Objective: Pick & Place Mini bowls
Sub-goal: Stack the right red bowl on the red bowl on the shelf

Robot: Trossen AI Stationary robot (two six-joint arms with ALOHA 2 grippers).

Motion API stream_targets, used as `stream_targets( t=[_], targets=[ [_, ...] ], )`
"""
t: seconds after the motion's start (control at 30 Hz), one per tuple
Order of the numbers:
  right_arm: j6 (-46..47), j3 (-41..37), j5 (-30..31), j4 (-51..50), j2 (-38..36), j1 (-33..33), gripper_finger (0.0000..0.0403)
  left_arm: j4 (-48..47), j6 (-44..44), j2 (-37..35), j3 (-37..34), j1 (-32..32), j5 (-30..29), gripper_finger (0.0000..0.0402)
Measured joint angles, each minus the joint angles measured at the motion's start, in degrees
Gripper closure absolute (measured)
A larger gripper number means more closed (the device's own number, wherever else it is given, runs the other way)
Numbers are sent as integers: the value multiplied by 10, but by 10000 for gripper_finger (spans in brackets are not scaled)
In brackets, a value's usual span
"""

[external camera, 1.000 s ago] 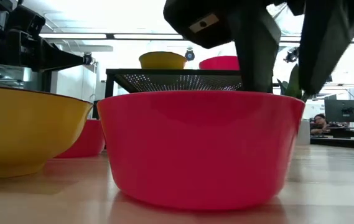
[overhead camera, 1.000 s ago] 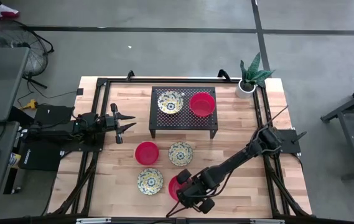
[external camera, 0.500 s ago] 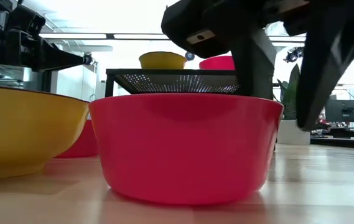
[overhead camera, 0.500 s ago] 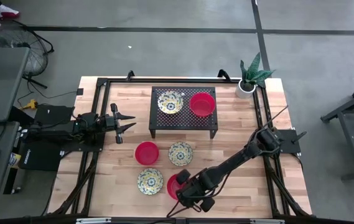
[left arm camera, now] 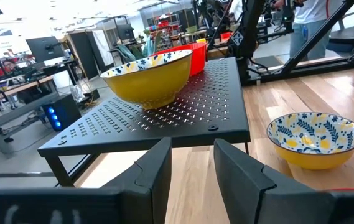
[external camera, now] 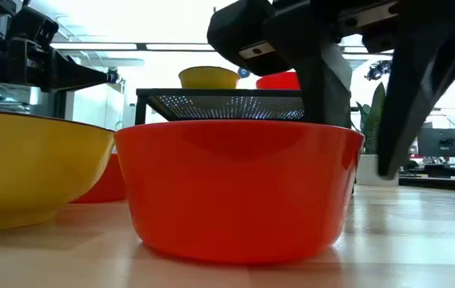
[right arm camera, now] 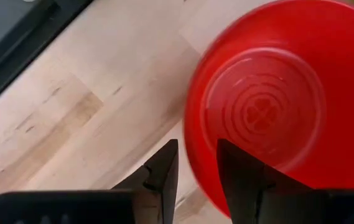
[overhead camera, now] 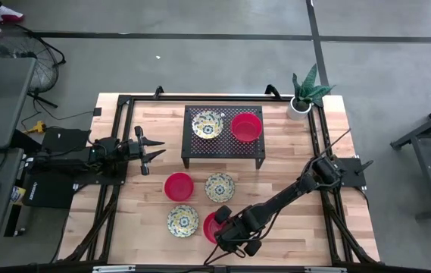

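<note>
The glossy red mini bowl should go on the black rack, so my right gripper will next take hold of the bowl by its rim (right arm camera: 192,144).
My right gripper (overhead camera: 221,225) is low by the table's near edge, open, over a glossy red mini bowl (overhead camera: 210,226) that sits upright on its base. In the right wrist view one finger (right arm camera: 164,168) is outside the bowl's rim (right arm camera: 189,146) and the other (right arm camera: 239,174) is inside. My left gripper (overhead camera: 154,152) waits open at the table's left, touching nothing. On the wood also stand a second red bowl (overhead camera: 178,186) and two floral bowls (overhead camera: 182,220) (overhead camera: 220,186). A floral bowl (overhead camera: 207,125) and a red one (overhead camera: 246,127) stand on the black rack (overhead camera: 223,148). My right gripper comes at the red bowl slanting down from the table's right, its fingers on either side of the rim on the bowl's right side. The bowl (external camera: 239,192) rests flat on the table. I cannot tell whether either finger touches the wall.
A white plant pot (overhead camera: 300,106) stands at the far right corner. Black frame rails run along the table's left and right sides. The floral bowl (external camera: 27,168) sits close to the left of the red bowl. Bare wood lies to the right of the right arm.
My right gripper has shifted slightly toward the table's left and tipped a little. The red bowl under it has slid a short way toward the table's left, staying upright on the wood. The left arm has kept still.
</note>
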Motion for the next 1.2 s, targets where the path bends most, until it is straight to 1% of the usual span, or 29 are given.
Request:
stream_targets(
  t=[0.2,0.3,0.43,0.57,0.63,0.9,1.03,1.2],
  targets=[
    [0,0,1,0,0,0,304,0,0,0,0,0,0,284],
    [1,0,-2,0,0,0,312,0,0,0,0,0,0,284],
    [2,0,-7,-3,0,0,342,0,0,0,0,0,0,284],
    [2,0,-12,-3,0,0,386,0,0,0,0,0,0,284],
    [3,0,-14,-4,0,0,397,0,0,0,0,0,0,284],
    [98,11,-4,-16,0,2,400,0,0,0,0,0,0,284],
    [122,43,12,-53,0,9,402,0,0,0,0,0,0,284],
    [134,106,33,-118,0,17,402,0,0,0,0,0,0,284]
  ],
)
